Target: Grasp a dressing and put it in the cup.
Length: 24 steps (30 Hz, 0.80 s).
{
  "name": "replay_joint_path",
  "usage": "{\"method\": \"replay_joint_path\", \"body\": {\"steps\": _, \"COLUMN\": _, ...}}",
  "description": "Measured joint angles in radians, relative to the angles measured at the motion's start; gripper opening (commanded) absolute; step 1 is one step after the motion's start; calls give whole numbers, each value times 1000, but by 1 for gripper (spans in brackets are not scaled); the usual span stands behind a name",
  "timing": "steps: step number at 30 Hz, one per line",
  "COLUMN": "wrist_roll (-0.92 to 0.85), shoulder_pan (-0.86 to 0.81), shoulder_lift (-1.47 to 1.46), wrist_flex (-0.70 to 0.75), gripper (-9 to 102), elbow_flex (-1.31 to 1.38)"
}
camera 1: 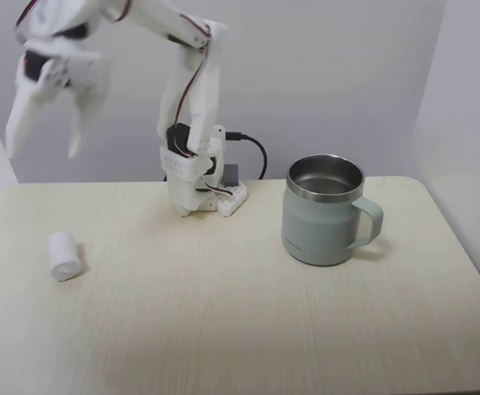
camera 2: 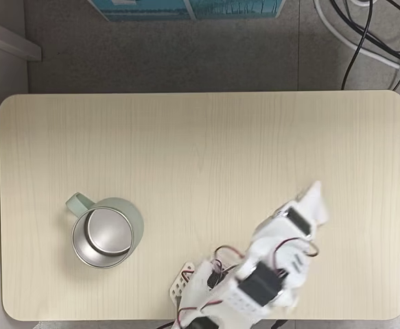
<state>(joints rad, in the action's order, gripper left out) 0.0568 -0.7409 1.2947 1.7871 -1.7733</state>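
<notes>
I need to grip the dressing roll by its curved side [camera 1: 62, 252] next with my gripper, so that I can put it in the cup [camera 1: 323, 212].
The dressing [camera 1: 63, 255], a small white roll, lies on its side on the pale wooden table near the left edge in a fixed view. My gripper [camera 1: 44, 146] hangs high above it, slightly blurred, open with its two white fingers pointing down and nothing between them. The cup [camera 1: 323, 212], a squat sage-green mug with a steel interior, stands upright at the right of centre, its handle to the right. From above, the cup [camera 2: 106, 234] sits at the lower left and my gripper [camera 2: 311, 204] reaches out over the lower right of the table.
The arm's white base [camera 1: 202, 193] stands at the back of the table with a black cable behind it. The table [camera 2: 200, 137] has rounded corners. Cables and a blue box lie on the floor beyond its far edge.
</notes>
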Motion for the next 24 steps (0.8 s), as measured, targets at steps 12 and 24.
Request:
{"method": "replay_joint_path", "body": {"steps": 12, "wrist_roll": -212, "shoulder_pan": -129, "shoulder_lift": 91, "wrist_flex": -313, "gripper": 29, "elbow_flex": 402}}
{"method": "replay_joint_path", "body": {"steps": 24, "wrist_roll": -279, "shoulder_pan": -218, "shoulder_lift": 342, "wrist_flex": -584, "gripper": 30, "elbow_flex": 557}}
